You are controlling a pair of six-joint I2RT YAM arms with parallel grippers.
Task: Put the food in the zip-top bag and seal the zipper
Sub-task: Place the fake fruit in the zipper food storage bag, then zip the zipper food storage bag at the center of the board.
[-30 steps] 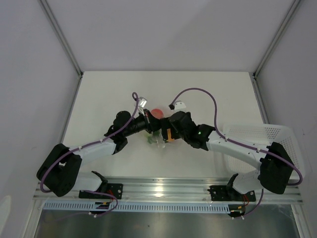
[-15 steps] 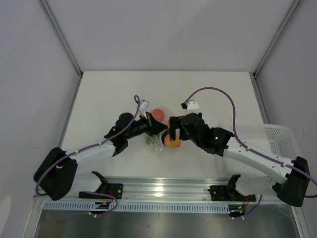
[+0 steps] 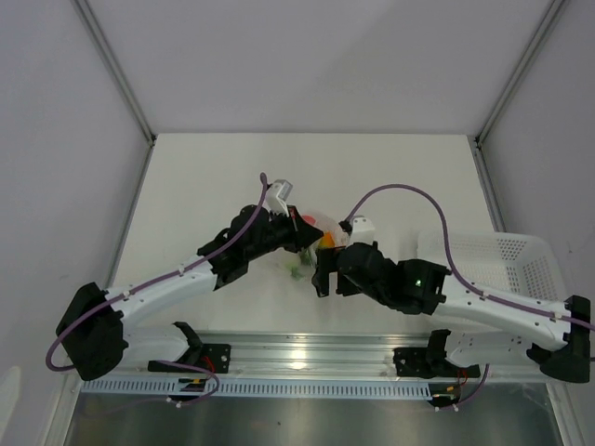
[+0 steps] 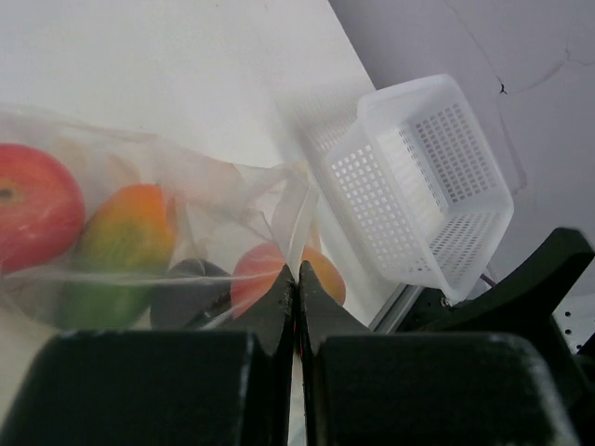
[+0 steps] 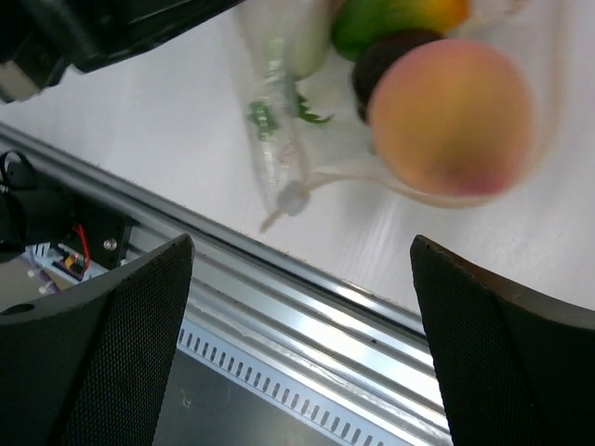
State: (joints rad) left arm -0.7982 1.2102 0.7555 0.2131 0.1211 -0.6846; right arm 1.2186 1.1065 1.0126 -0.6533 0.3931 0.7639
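My right gripper will next pinch the edge of the zip-top bag's opening beside the peach fruit, opposite my left gripper. Then the bag can be lifted and the food can settle inside.
My left gripper (image 3: 304,240) is shut on the mouth edge of the clear zip-top bag (image 3: 316,227) and holds it off the table; in the left wrist view the jaws (image 4: 296,271) pinch the plastic. Inside the bag (image 4: 214,186) I see a red round fruit (image 4: 28,204), an orange-green piece (image 4: 125,232), a dark-purple one (image 4: 186,293) and a peach round one (image 4: 327,274). My right gripper (image 3: 321,279) is open and empty, just in front of the bag. Its wrist view shows the peach fruit (image 5: 451,116) in the bag above the open gripper (image 5: 299,243).
A white slotted basket (image 3: 502,255) stands at the table's right edge, also in the left wrist view (image 4: 418,177). The metal rail at the near table edge (image 5: 307,325) lies in front of my right gripper.
My right gripper let go of the peach fruit, which now sits in the bag, and drew back toward the near edge. My left gripper moved the bag rightward and up.
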